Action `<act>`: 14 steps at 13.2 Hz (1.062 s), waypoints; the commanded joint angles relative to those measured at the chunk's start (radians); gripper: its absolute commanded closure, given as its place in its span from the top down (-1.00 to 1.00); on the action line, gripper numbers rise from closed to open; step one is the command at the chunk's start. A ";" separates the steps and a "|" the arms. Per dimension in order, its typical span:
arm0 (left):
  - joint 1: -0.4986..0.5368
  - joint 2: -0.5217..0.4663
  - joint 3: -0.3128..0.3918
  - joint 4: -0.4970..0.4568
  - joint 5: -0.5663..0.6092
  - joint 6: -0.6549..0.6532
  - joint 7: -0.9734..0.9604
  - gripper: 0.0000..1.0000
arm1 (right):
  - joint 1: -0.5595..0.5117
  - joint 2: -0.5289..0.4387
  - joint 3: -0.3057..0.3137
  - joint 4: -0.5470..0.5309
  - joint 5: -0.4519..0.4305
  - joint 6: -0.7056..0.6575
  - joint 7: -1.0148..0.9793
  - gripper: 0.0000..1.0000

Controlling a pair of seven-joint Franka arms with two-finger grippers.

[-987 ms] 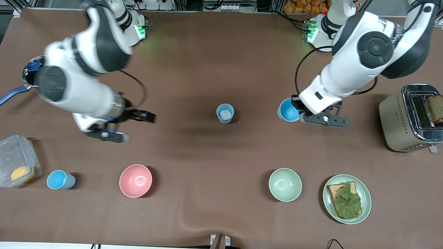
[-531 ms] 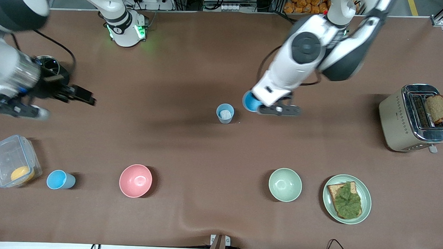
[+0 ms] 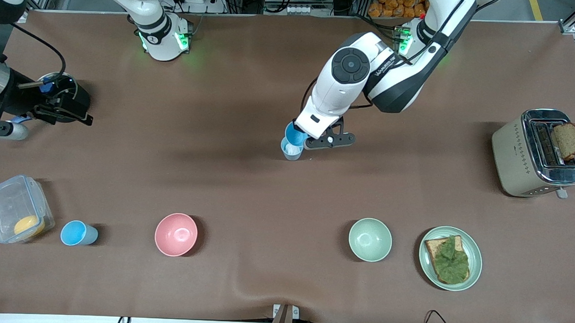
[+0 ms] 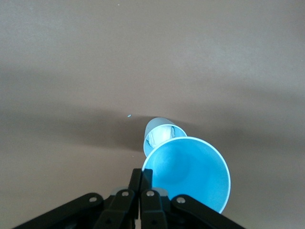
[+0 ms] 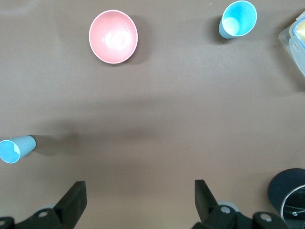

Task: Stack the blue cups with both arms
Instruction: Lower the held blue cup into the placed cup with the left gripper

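Note:
I should keep holding the sky-blue cup in my left gripper and lower it about 8 cm until it nests before I let go, because the pale cup's opening [image 3: 291, 149] [image 4: 160, 135] shows beside the sky-blue cup's side.
My left gripper [image 3: 303, 136] is shut on the rim of the bright sky-blue cup [image 3: 295, 132] and holds it just above the pale grey-blue cup [image 3: 291, 151], which stands upright mid-table. In the left wrist view the pinched rim sits at the shut gripper [image 4: 146, 174]. There the held cup [image 4: 190, 171] covers part of the pale cup [image 4: 158, 135] below it. My right gripper [image 3: 74, 113] is open and empty at the right arm's end of the table, its fingers [image 5: 76, 198] spread wide. A second sky-blue cup [image 3: 77, 233] stands near the front edge.
A pink bowl [image 3: 176, 234] and a pale green bowl [image 3: 370, 239] stand nearer the front camera. A clear lidded box [image 3: 15, 209] is beside the second cup. A pot [image 3: 56, 82] lies under the right gripper. A toaster [image 3: 536, 153] and a plate of bread [image 3: 450, 258] stand toward the left arm's end.
My left arm has carried the sky-blue cup toward the right arm's end until it is over the pale cup. My right arm has pulled back to its end of the table.

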 commanded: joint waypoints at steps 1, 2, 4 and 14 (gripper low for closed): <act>-0.021 0.025 0.005 0.010 0.047 0.021 -0.048 -1.00 | -0.016 -0.015 0.017 -0.011 -0.031 -0.004 -0.019 1.00; -0.022 0.038 0.005 0.007 0.093 0.022 -0.075 -1.00 | -0.018 -0.015 0.015 -0.011 -0.031 -0.006 -0.020 1.00; -0.051 0.073 0.003 0.004 0.167 0.022 -0.137 -1.00 | -0.062 -0.015 0.000 0.001 -0.037 -0.031 -0.080 1.00; -0.090 0.113 0.005 0.013 0.201 0.039 -0.226 -1.00 | -0.056 -0.005 0.006 0.025 -0.074 -0.036 -0.021 1.00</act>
